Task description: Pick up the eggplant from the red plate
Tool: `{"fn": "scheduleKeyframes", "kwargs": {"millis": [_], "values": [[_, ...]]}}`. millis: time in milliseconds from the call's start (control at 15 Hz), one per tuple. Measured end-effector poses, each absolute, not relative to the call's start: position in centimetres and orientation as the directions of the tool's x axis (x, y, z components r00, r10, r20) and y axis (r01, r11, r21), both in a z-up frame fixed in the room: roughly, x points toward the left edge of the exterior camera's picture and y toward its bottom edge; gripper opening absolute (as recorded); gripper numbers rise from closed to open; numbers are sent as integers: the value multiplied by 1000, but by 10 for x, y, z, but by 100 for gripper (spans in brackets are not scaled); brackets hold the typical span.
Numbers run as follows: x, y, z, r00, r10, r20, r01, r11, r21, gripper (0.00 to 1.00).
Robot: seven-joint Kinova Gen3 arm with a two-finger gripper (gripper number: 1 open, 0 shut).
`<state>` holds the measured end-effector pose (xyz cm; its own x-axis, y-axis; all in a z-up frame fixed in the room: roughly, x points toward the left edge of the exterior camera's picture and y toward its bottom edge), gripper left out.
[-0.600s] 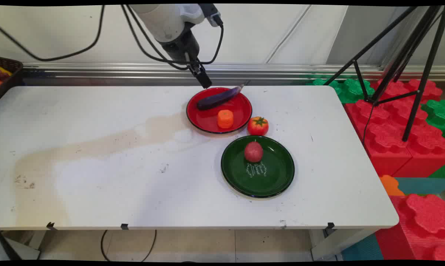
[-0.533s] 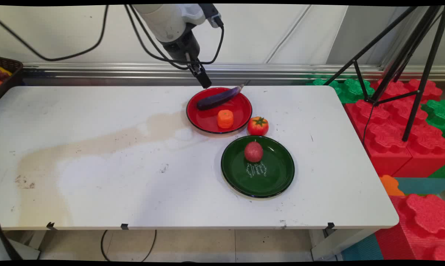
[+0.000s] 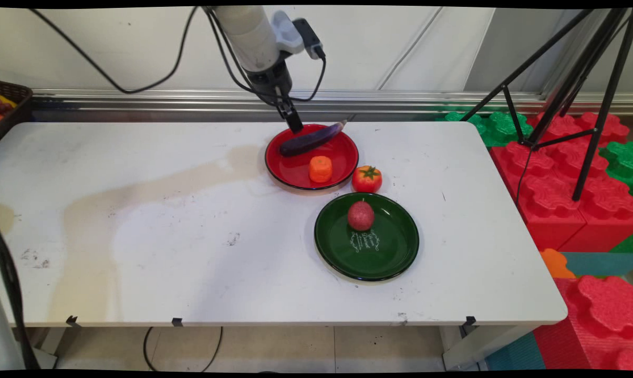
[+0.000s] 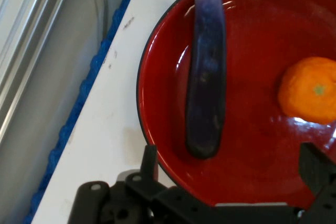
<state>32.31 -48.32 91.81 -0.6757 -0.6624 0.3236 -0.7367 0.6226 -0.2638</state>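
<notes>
I should grab the dark purple eggplant next by its thick middle (image 3: 308, 142), so I can lift it out of the red plate.
A purple eggplant (image 3: 312, 139) lies across the far side of a red plate (image 3: 342, 168), with an orange mandarin (image 3: 321, 169) on the plate's near side. My gripper (image 3: 296, 126) hangs over the plate's far-left rim, just above the eggplant's blunt end. In the hand view the gripper (image 4: 231, 169) is open. Its two fingers stand wide apart on either side of the blunt end of the eggplant (image 4: 206, 77), without touching it. The mandarin (image 4: 310, 90) sits to the right on the red plate (image 4: 252, 145).
A tomato (image 3: 367, 179) stands on the table right of the red plate. Nearer is a green plate (image 3: 390, 252) holding a red round fruit (image 3: 361, 216). A dark basket (image 3: 11, 100) sits at the far left, with a tripod (image 3: 584, 79) and foam blocks (image 3: 558, 173) off the table's right.
The arm has swung more upright, and the gripper has come slightly down and right, closer to the eggplant's blunt end. The things on the table have not moved.
</notes>
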Motion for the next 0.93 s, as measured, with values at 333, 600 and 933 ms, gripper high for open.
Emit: {"fn": "scheduleKeyframes", "kwargs": {"millis": [333, 600, 933], "values": [[323, -526, 878, -676, -672, 303, -737, 631, -244, 100], [321, -551, 849, -671, -673, 311, -739, 637, -218, 100], [319, -564, 826, -665, -672, 326, -743, 640, -197, 100]]}}
